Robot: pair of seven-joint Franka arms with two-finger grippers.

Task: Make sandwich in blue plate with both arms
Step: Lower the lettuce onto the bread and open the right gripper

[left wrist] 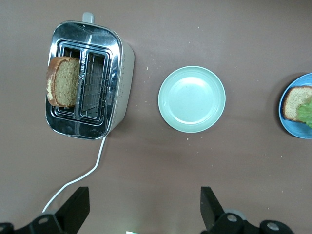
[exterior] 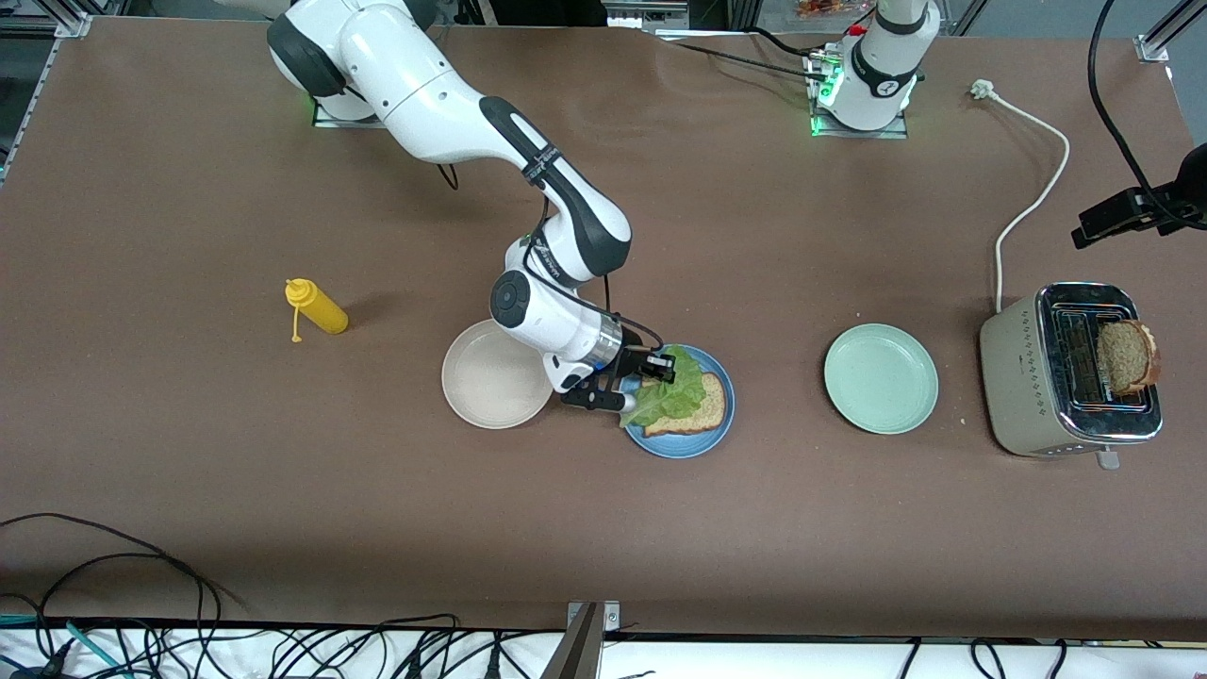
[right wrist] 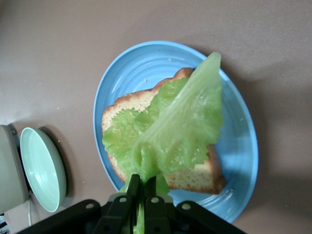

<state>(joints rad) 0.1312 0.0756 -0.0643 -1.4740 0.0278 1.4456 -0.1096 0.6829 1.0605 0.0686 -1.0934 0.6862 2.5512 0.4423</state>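
Observation:
The lettuce leaf (exterior: 671, 392) is draped over the bread slice (exterior: 702, 419), so my right gripper should open now and let go of the leaf.
The blue plate (exterior: 693, 444) (right wrist: 239, 161) lies mid-table with one brown bread slice (exterior: 703, 405) (right wrist: 204, 176) on it. My right gripper (exterior: 649, 379) (right wrist: 145, 183) is low over the plate's edge toward the cream plate, shut on the leafy end of a ruffled green lettuce leaf (exterior: 671, 392) (right wrist: 180, 126). The leaf drapes over the slice. A second bread slice (exterior: 1127, 356) (left wrist: 63, 80) stands in the toaster (exterior: 1070, 372) (left wrist: 87, 80). My left gripper (left wrist: 145, 195) hangs open and empty high over bare table near the toaster; the front view shows only that arm's base and part of its gripper.
A mint-green plate (exterior: 881, 378) (left wrist: 191, 99) lies between the blue plate and the toaster. A cream plate (exterior: 490, 382) sits beside the blue plate toward the right arm's end, with a yellow mustard bottle (exterior: 318, 306) farther along. The toaster's white cable (exterior: 1028, 207) trails toward the left arm's base.

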